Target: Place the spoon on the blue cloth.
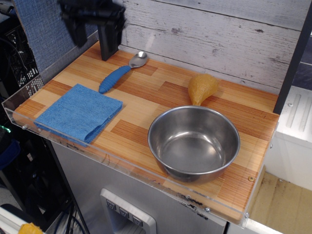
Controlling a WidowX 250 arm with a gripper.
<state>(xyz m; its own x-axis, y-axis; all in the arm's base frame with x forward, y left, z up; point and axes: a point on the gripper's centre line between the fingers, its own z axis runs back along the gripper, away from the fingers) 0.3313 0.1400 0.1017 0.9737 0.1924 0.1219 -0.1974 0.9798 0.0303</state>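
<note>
The spoon should next be taken by its ribbed blue handle [116,77] with my gripper, so that I can place the spoon on the blue cloth [79,112].
The spoon [120,72] lies on the wooden table at the back left, its silver bowl towards the wall and its ribbed blue handle pointing at the front left. The blue cloth [79,112] lies folded flat at the front left corner, a short way in front of the spoon's handle. My black gripper [96,30] hangs blurred at the top left, above and to the left of the spoon. Its jaws stand apart and hold nothing.
A large steel bowl [194,142] stands at the front right. A yellow-brown pear-shaped object [201,87] lies behind it. A black post [108,46] stands at the back left by the upright blue-grey fabric panel [51,29]. A clear rim [29,127] edges the table.
</note>
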